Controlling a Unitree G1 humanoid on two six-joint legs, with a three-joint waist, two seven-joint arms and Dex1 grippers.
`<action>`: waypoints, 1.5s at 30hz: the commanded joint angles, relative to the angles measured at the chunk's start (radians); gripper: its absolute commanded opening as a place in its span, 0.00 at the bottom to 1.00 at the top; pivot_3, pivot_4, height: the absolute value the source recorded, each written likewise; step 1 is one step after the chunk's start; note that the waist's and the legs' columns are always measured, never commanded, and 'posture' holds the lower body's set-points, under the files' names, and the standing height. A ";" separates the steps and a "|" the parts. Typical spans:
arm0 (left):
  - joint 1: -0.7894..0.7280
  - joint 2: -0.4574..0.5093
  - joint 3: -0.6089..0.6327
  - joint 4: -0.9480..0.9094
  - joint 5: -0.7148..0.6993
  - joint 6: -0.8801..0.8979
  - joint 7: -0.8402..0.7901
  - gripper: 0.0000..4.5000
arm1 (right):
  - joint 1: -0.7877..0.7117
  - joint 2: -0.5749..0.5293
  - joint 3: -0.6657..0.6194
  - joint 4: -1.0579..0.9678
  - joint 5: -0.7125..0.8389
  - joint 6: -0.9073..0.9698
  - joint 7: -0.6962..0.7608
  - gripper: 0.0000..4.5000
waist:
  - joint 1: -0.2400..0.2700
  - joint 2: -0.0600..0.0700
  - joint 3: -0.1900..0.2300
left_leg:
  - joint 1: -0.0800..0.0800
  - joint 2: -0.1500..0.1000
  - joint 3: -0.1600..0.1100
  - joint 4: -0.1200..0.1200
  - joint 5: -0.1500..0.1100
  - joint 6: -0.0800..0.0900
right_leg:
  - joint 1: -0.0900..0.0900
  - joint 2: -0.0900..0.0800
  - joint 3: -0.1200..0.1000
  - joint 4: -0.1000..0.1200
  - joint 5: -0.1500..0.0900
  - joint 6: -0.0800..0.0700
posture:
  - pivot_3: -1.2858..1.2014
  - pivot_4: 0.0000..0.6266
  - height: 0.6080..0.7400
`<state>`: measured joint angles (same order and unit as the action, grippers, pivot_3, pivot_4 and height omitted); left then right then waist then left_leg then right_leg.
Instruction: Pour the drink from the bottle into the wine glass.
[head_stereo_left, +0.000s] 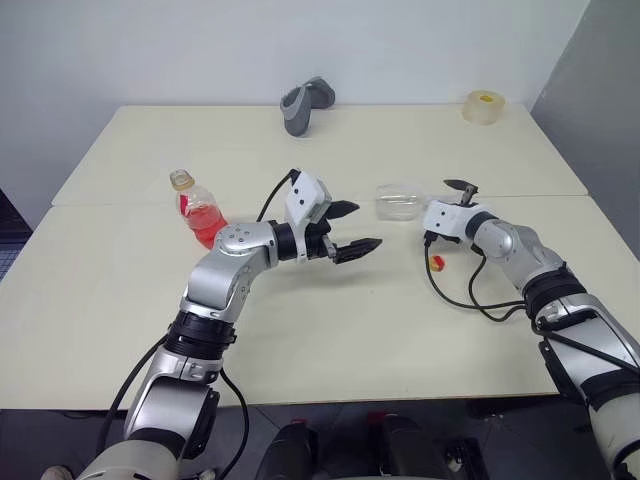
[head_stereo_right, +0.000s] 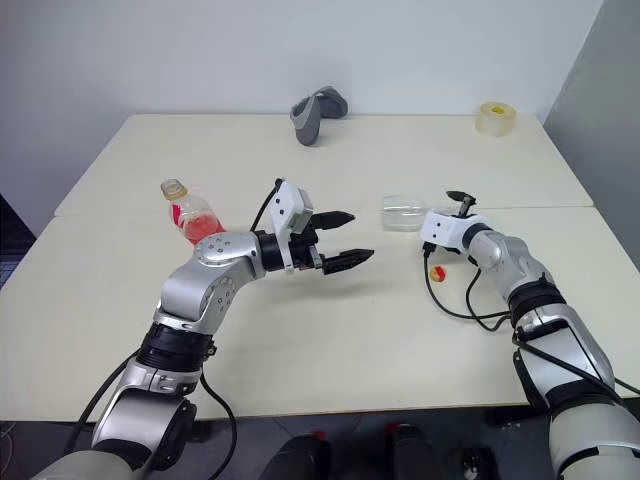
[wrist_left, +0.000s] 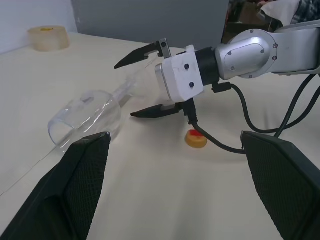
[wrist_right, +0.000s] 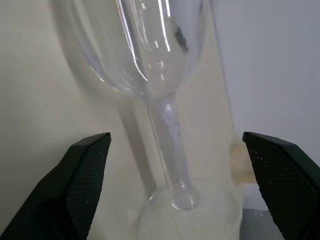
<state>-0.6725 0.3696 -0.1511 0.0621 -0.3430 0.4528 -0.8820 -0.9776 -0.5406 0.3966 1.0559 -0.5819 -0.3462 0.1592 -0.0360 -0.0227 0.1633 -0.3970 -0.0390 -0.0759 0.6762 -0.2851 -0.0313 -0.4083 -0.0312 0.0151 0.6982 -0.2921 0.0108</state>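
Note:
My right gripper should take the wine glass by its thin stem (wrist_right: 167, 135) next, because the wine glass's round bowl is about as wide as my open fingers.
The bottle (head_stereo_left: 196, 206) stands upright and uncapped at the left of the table, with the red-orange drink (head_stereo_left: 204, 222) in its lower part. The wine glass (head_stereo_left: 398, 200) lies on its side near the table's middle, its bowl (wrist_left: 85, 117) empty. Its thin stem (wrist_right: 167, 135) runs between the wide-apart fingers of my right gripper (wrist_left: 134, 85), which is open and not touching it. My left gripper (head_stereo_left: 352, 228) is open and empty above the table, between the bottle and the glass, pointing toward the glass.
A small yellow and red cap (head_stereo_left: 437, 263) lies on the table just in front of my right wrist, beside its black cable (head_stereo_left: 470, 295). A grey object (head_stereo_left: 305, 105) sits at the back middle and a roll of tape (head_stereo_left: 485, 107) at the back right.

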 joint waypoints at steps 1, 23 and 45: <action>-0.011 -0.005 0.013 -0.029 0.001 -0.004 0.012 1.00 | -0.057 0.006 0.020 0.048 -0.039 0.004 -0.056 1.00 | 0.000 0.000 0.000 | 0.000 0.000 0.000 0.000 0.000 0.000 | 0.000 0.000 0.000 0.000 0.000 0.000 | 0.52 0.24 1.00; 0.041 0.003 0.043 -0.158 -0.032 0.098 0.081 1.00 | -0.167 0.059 0.086 0.238 -0.109 0.043 -0.115 1.00 | -0.012 0.000 0.000 | 0.000 0.000 0.000 0.000 0.000 0.000 | 0.000 0.000 0.000 0.000 0.000 0.000 | 0.52 0.24 1.00; 0.013 0.013 0.096 -0.137 -0.030 0.111 0.093 1.00 | -0.199 0.070 0.121 0.270 -0.139 0.065 -0.126 0.00 | -0.015 0.000 0.000 | 0.000 0.000 0.000 0.000 0.000 0.000 | 0.000 0.000 0.000 0.000 0.000 0.000 | 0.52 0.24 1.00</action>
<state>-0.6337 0.3757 -0.0827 -0.0507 -0.3549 0.5786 -0.7952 -1.1542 -0.4531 0.5137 1.3293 -0.7174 -0.2765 0.0416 -0.0507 -0.0223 0.1634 -0.3970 -0.0391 -0.0759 0.6762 -0.2850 -0.0316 -0.4085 -0.0312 0.0153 0.6982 -0.2921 0.0108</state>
